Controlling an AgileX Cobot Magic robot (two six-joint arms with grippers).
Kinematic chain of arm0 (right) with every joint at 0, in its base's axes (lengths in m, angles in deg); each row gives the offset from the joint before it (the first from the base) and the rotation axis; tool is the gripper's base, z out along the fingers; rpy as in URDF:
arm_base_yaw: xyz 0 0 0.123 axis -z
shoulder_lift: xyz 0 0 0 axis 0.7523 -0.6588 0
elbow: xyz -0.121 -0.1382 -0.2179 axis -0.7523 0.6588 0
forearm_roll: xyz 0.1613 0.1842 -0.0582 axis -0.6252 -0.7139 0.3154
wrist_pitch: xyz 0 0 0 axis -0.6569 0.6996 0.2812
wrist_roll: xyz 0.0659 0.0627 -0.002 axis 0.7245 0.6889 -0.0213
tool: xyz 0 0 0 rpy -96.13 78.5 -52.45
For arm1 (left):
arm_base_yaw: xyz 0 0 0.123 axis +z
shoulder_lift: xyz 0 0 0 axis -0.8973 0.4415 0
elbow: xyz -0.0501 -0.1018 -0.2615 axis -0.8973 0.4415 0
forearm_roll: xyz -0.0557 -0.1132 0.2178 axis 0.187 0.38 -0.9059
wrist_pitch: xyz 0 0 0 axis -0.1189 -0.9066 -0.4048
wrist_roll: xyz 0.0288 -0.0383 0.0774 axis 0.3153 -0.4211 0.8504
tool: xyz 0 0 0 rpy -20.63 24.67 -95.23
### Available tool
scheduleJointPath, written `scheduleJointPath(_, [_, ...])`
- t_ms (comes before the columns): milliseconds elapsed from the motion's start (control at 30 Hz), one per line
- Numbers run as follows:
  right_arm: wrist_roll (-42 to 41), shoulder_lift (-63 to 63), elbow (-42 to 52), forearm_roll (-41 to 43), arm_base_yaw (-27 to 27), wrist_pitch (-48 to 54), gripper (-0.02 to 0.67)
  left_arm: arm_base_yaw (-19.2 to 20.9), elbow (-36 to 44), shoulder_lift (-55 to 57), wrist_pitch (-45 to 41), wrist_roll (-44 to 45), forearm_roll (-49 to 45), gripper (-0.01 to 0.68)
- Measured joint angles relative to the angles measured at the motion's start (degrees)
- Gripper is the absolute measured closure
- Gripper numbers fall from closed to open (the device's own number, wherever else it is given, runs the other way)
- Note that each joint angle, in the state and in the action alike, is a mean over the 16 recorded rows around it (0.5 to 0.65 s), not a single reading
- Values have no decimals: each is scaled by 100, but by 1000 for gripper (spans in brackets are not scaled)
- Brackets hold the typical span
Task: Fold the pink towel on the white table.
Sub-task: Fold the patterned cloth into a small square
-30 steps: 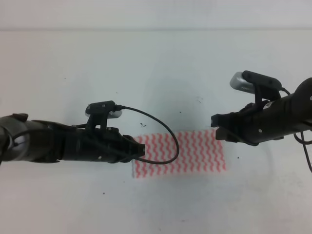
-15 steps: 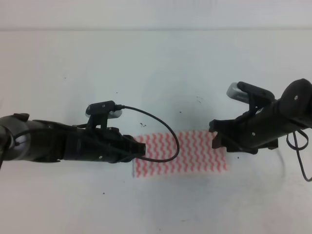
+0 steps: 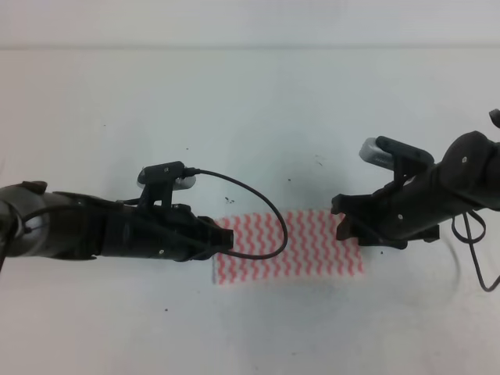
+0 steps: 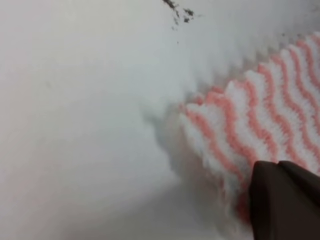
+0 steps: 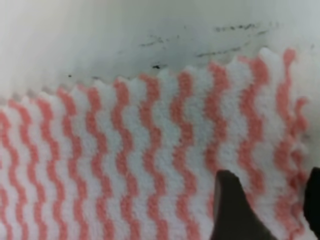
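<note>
The robot needs to fold the towel over the pink towel's wavy-striped middle, so its right gripper should first grab the towel by its short edge next.
The pink towel lies flat on the white table, a wavy-striped rectangle between my two arms. My left gripper sits at the towel's left edge. In the left wrist view its dark fingers are pressed together on the towel's edge, which is slightly raised with a shadow beneath. My right gripper is low over the towel's upper right corner. In the right wrist view it is open, one finger on the cloth and the other at the right edge.
A black cable loops from the left wrist camera over the towel's left part. Small dark scuffs mark the table behind the towel. The table's far edge runs along the top.
My right gripper has moved down and slightly left, onto the towel's upper right corner. The left arm and the towel have stayed put.
</note>
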Motion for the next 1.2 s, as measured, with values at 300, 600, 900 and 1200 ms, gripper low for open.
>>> scheduleJointPath(300, [-5,-50,-10,-23,1,40,352,3,8,-1,-15,-31,-36,676])
scheduleJointPath(600, [-9,-94,2,-56,4,181,351,1,0,1,-40,-45,-23,676])
scheduleJointPath(900, [-20,-160,-24,-151,7,282,366,0,-2,1,-70,-47,-26,676])
scheduleJointPath(1200, [-39,-241,-19,-165,10,345,438,-2,-10,3,-76,-46,-21,676])
